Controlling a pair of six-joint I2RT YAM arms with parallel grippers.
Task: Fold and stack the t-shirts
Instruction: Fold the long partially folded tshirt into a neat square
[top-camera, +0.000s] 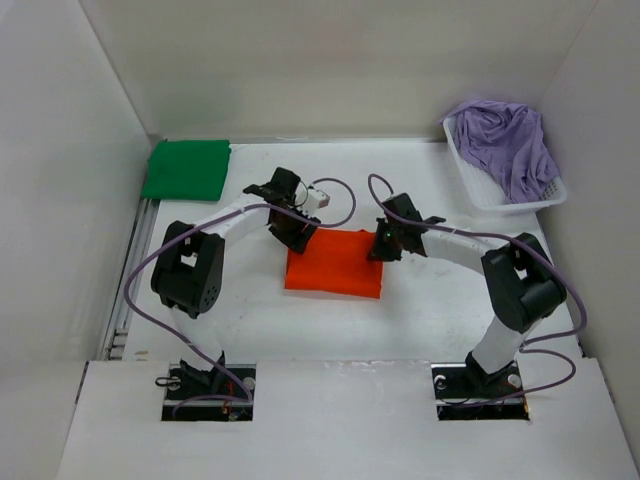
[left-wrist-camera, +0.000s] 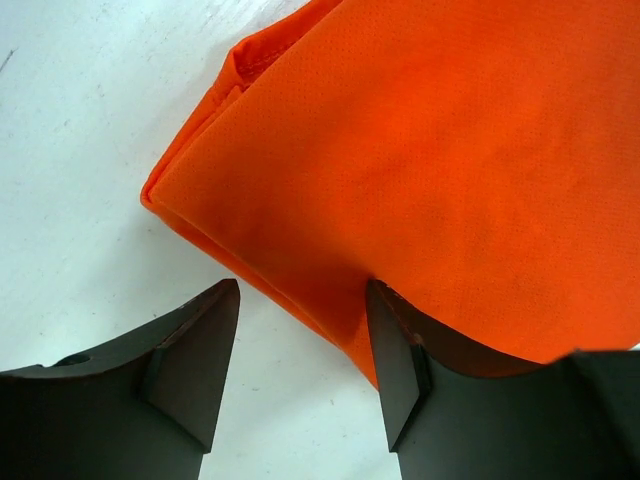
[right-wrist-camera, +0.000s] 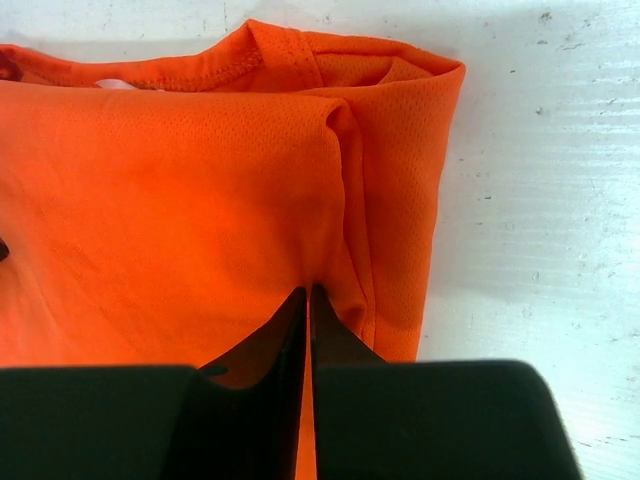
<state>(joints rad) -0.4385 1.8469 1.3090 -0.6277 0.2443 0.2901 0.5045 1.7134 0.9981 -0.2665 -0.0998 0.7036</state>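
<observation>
My left gripper grips the folded orange t-shirt by its side edge facing the green t-shirt next, to lay the orange t-shirt flat on the stack.
A folded bright orange t-shirt lies flat mid-table. My left gripper is open at its far left corner. One finger is over the cloth's edge, the other over bare table. My right gripper is at the shirt's right side, shut on a small pucker of the top layer beside a lengthwise fold. A folded green t-shirt rests at the far left of the table. The lavender t-shirt is bunched in the basket.
The white mesh basket sits at the far right against the wall. White walls close in the table on the left, back and right. Purple cables loop from both arms over the near table.
</observation>
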